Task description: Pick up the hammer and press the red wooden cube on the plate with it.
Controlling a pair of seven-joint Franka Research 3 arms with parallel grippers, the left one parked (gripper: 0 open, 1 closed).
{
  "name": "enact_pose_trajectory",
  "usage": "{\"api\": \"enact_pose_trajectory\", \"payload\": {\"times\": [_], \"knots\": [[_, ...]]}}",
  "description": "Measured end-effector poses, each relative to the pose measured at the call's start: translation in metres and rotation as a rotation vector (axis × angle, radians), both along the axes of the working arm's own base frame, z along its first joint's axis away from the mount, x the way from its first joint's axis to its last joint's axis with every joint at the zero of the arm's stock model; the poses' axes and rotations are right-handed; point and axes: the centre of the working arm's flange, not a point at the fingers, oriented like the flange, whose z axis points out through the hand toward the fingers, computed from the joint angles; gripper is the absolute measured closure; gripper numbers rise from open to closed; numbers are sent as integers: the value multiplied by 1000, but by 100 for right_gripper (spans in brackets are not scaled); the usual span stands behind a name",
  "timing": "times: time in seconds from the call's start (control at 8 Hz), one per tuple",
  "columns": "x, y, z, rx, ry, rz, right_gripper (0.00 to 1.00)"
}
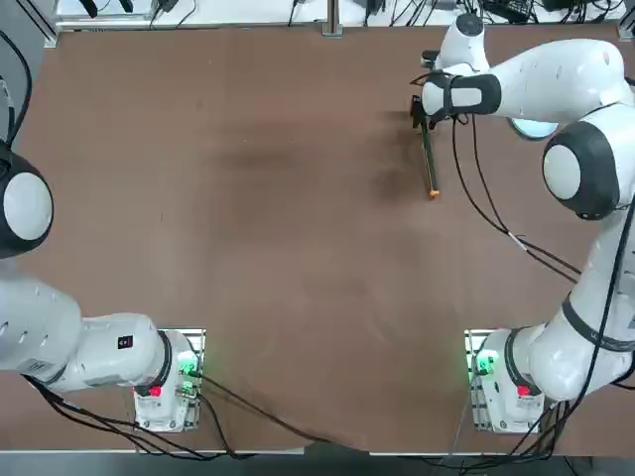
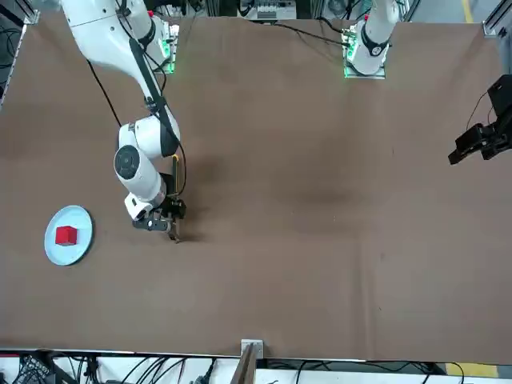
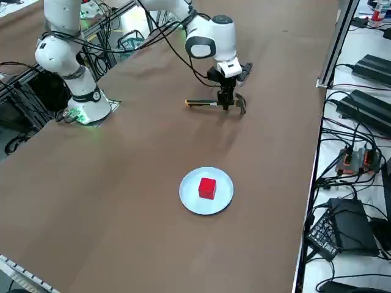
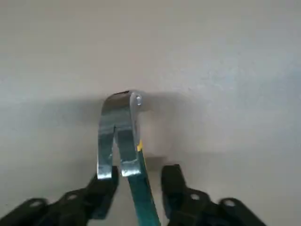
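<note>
Next, my right gripper grabs the hammer by its green handle (image 4: 141,197), which leaves the hammer's metal head (image 4: 120,127) free to press the red wooden cube.
The hammer (image 3: 201,103) lies flat on the brown table, its dark handle ending in an orange tip (image 1: 433,193) and its grey metal head (image 4: 117,122) at the far end. My right gripper (image 3: 227,104) is down over it near the head. In the wrist view its two black fingers (image 4: 171,183) straddle the green handle (image 4: 141,197), open, with a gap showing on one side. The red wooden cube (image 3: 207,187) sits in the middle of the small pale plate (image 3: 189,198), well away from the gripper. In the front view the cube (image 2: 66,235) and plate (image 2: 80,220) lie at the left.
The right arm's forearm (image 1: 556,79) reaches over the far right of the table and covers most of the plate in the top view. Bare brown tabletop (image 1: 278,198) spreads between hammer and plate and across the middle. Cables and equipment (image 3: 360,159) lie beyond the table's right edge.
</note>
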Motion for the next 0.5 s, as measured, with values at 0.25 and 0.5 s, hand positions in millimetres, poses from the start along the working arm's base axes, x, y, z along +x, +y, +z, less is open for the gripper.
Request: {"api": "enact_pose_trajectory", "payload": {"times": [0.25,0.5], "knots": [[1,-1,1,0,-4,-1,69],[8,-8,16,2,-30,-16,79]]}}
